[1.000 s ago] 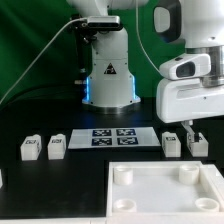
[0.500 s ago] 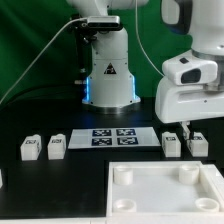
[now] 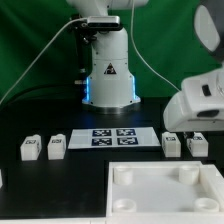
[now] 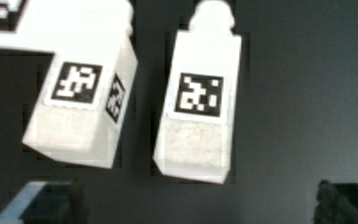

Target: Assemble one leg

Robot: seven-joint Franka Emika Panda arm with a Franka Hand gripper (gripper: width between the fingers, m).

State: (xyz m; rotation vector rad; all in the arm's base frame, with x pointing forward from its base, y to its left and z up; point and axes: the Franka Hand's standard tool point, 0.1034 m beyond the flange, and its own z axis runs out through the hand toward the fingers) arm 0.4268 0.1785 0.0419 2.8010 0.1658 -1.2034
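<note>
My gripper should next grab the white leg by its plain blunt end (image 4: 194,160), so the leg's narrow tip stays free to enter a board socket.
Several white legs with marker tags lie on the black table. Two lie at the exterior view's left (image 3: 30,149) (image 3: 57,147) and two at its right (image 3: 172,143) (image 3: 198,145). The arm's white hand (image 3: 205,100) hangs just above the right pair and hides its own fingers there. In the wrist view those two legs (image 4: 87,100) (image 4: 202,105) lie side by side below the camera. My gripper (image 4: 197,204) is open and empty, and its dark fingertips (image 4: 43,200) show far apart at the frame's lower corners, above the table beside the legs' ends.
A wide flat white board with round corner sockets (image 3: 165,195) lies at the front. The marker board (image 3: 110,137) lies in the middle, between the leg pairs. The robot base (image 3: 108,75) stands behind it.
The hand has dropped lower and shifted toward the exterior view's right, closer over the right pair of legs. The legs and boards have not moved.
</note>
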